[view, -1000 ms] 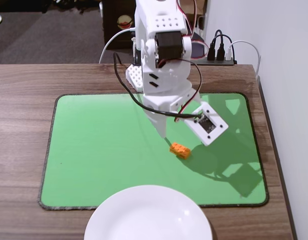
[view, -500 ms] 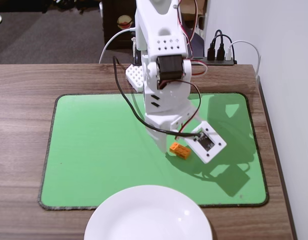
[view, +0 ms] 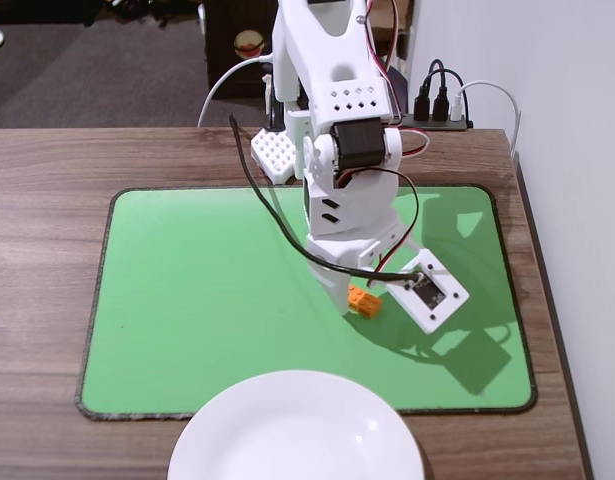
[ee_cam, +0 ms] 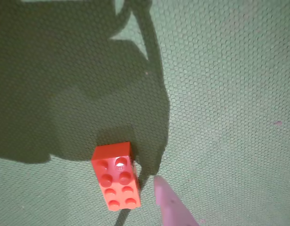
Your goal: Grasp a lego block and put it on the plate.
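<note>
My gripper grabs the orange lego block by its studded brick body [view: 365, 300] next. The block then goes on the plate [view: 297, 430].
The orange lego block [view: 365, 300] lies on the green mat [view: 187, 290], right of centre. In the wrist view the lego block [ee_cam: 116, 181] shows its studs, and one pale finger [ee_cam: 169, 203] stands just to its right, a little apart from it. The other finger is out of view. My gripper [view: 355, 297] is down at the mat over the block and open, and the arm hides the block's left end in the fixed view. The white plate [view: 297, 430] sits empty at the front edge, partly cut off by the frame.
A white studded base [view: 272, 150] and the arm's foot stand at the back of the mat. A power strip with cables [view: 442, 105] lies at the back right. A white wall [view: 577, 200] borders the wooden table on the right.
The arm has come down and shifted right. Its tip went from above and left of the block to mat level at the block. The block has not moved.
</note>
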You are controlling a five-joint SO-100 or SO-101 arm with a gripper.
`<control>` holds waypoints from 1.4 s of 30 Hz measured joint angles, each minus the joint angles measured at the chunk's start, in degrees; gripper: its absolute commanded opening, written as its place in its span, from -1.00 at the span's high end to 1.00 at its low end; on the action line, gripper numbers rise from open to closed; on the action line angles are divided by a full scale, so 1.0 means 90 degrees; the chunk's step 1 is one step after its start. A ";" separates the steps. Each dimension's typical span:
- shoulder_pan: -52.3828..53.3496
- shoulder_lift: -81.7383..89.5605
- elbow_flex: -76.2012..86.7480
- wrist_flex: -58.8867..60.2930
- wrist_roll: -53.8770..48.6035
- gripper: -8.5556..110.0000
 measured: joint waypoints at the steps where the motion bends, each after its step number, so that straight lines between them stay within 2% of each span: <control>1: 0.0000 0.0000 0.0000 0.0000 0.0000 0.16; 11: 0.0000 -0.0059 0.0000 0.0000 0.0059 0.43; 20: 0.0000 -0.0098 0.0000 -0.0049 0.0146 0.58; 34: -0.0127 -0.0137 0.0000 -0.0059 0.0264 0.77; 42: -0.0156 -0.0146 0.0000 -0.0059 0.0322 0.78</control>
